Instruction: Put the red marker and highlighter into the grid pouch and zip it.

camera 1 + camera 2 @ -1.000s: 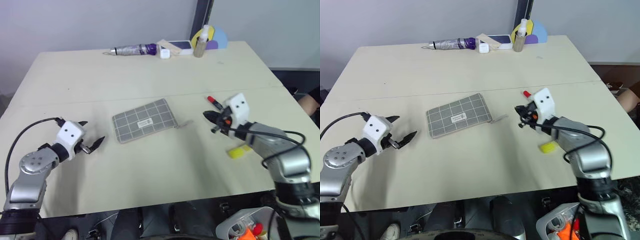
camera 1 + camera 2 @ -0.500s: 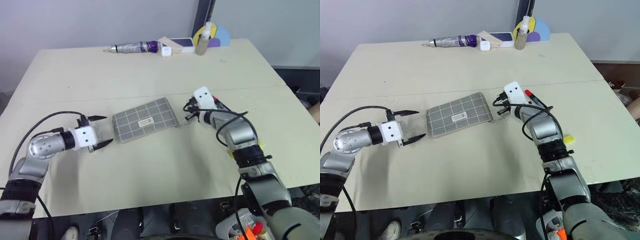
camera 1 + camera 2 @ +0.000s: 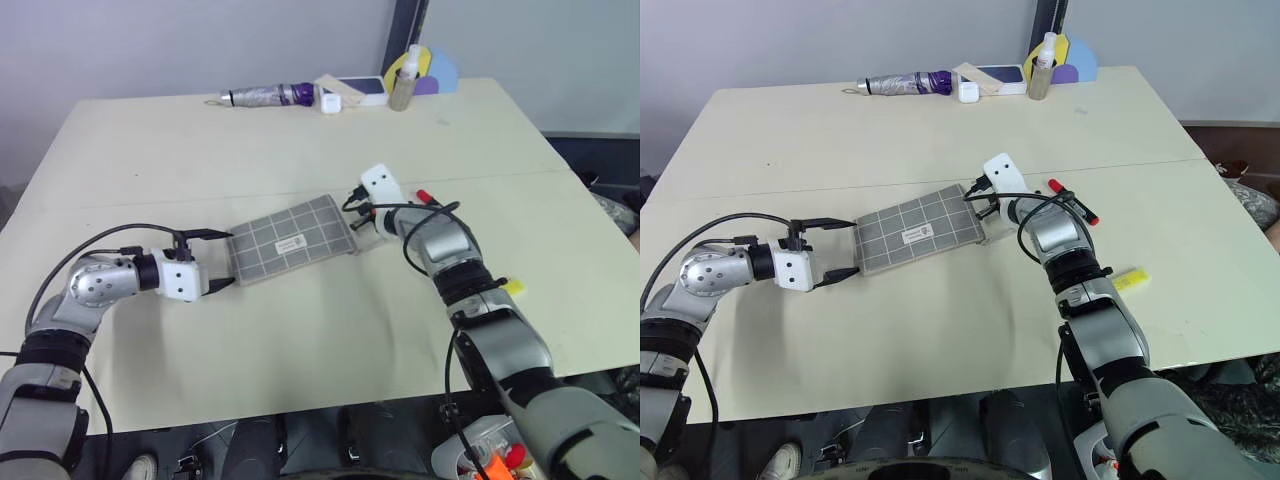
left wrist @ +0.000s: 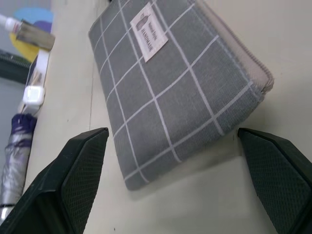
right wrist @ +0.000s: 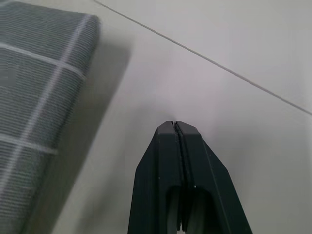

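Observation:
The grid pouch needs to be steady for the red marker (image 3: 432, 197) and highlighter, so the robot's left gripper should grab the grid pouch's zipper-end corner (image 3: 244, 279) next.
The grey grid pouch (image 3: 292, 240) lies flat mid-table, its white label up. My left gripper (image 3: 222, 260) is open at the pouch's left end, one finger on either side of that end; the left wrist view shows the pouch (image 4: 161, 87) between the spread fingertips (image 4: 85, 161). My right gripper (image 3: 349, 200) is shut with nothing in it, its tip over bare table just beside the pouch's far right corner (image 5: 44, 73). The red marker (image 3: 432, 197) lies right of that gripper. The yellow highlighter (image 3: 512, 287) lies farther right, nearer the front edge.
At the table's far edge (image 3: 300, 85) lie a folded silver-and-purple umbrella (image 3: 265, 98), a small white box (image 3: 330, 103), a flat case (image 3: 358, 92), a spray bottle (image 3: 402, 85) and a yellow-and-blue disc (image 3: 437, 70). A seam (image 3: 130, 200) crosses the tabletop.
The left gripper rolled and moved right to the pouch's left end. The right gripper, still shut, moved left and forward, past the red marker, to the pouch's right end.

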Action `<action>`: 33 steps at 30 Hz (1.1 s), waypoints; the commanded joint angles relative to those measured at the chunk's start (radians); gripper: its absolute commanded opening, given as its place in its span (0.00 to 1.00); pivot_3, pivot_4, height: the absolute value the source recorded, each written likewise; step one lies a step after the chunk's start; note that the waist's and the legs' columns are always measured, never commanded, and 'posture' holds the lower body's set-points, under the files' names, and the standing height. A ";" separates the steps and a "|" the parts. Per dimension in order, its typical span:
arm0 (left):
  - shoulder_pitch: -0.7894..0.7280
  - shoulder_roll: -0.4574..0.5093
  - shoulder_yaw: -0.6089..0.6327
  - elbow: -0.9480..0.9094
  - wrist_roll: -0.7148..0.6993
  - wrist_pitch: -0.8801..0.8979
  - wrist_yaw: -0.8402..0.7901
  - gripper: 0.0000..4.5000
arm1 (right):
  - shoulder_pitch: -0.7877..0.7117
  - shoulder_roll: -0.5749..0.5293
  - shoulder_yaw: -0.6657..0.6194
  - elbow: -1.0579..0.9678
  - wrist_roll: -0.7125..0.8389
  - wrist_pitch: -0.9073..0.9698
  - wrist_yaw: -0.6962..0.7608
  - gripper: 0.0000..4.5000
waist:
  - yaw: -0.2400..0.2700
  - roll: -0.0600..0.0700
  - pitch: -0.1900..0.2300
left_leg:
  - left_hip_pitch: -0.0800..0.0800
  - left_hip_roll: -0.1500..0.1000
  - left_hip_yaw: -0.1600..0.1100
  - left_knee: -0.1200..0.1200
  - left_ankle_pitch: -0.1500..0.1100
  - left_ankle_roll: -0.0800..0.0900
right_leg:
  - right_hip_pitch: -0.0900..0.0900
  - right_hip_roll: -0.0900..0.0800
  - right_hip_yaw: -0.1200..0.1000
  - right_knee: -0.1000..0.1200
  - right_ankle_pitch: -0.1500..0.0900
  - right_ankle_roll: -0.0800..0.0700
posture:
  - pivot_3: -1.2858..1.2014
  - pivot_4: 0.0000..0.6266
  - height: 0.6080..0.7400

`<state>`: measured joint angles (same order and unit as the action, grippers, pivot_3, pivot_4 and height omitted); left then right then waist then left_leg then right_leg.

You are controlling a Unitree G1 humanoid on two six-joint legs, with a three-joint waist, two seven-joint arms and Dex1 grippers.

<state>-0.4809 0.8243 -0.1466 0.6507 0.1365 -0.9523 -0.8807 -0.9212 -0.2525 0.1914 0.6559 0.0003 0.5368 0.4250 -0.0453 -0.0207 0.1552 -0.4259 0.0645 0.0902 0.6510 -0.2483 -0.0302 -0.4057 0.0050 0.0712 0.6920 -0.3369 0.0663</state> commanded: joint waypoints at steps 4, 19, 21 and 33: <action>-0.013 -0.010 -0.059 0.028 0.015 -0.041 -0.031 1.00 | -0.022 0.028 0.011 -0.010 -0.020 -0.013 0.051 0.01 | 0.000 0.000 0.000 | 0.000 0.000 0.000 0.000 0.000 0.000 | 0.000 0.000 0.000 0.001 0.000 0.000 | 0.52 0.24 1.00; -0.113 -0.040 -0.138 0.133 0.069 -0.171 -0.018 1.00 | 0.038 0.033 0.048 -0.126 -0.037 -0.004 0.166 0.01 | 0.001 0.001 0.000 | 0.000 0.000 0.000 0.003 0.000 0.000 | -0.001 0.000 -0.001 0.005 0.000 0.000 | 0.52 0.24 1.00; -0.131 -0.046 -0.145 0.148 0.068 -0.181 -0.019 1.00 | 0.048 0.034 0.053 -0.144 -0.039 0.002 0.173 0.01 | 0.002 0.001 0.000 | 0.000 0.000 0.000 0.003 0.000 0.000 | -0.001 0.000 -0.001 0.005 0.000 0.000 | 0.52 0.24 1.00; -0.160 -0.054 -0.178 0.175 0.012 -0.236 -0.051 0.70 | 0.075 0.030 0.069 -0.205 -0.042 0.012 0.204 0.00 | 0.001 0.001 0.000 | 0.000 0.000 0.000 0.005 0.000 0.000 | -0.001 0.000 -0.001 0.006 0.000 0.000 | 0.52 0.24 1.00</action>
<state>-0.6418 0.7734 -0.3043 0.8257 0.1643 -1.1682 -0.9141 -0.8430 -0.2236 0.2527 0.4928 -0.0378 0.5533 0.6189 -0.0440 -0.0202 0.1548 -0.4256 0.0647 0.0904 0.6555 -0.2483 -0.0302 -0.4065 0.0055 0.0697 0.6981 -0.3371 0.0663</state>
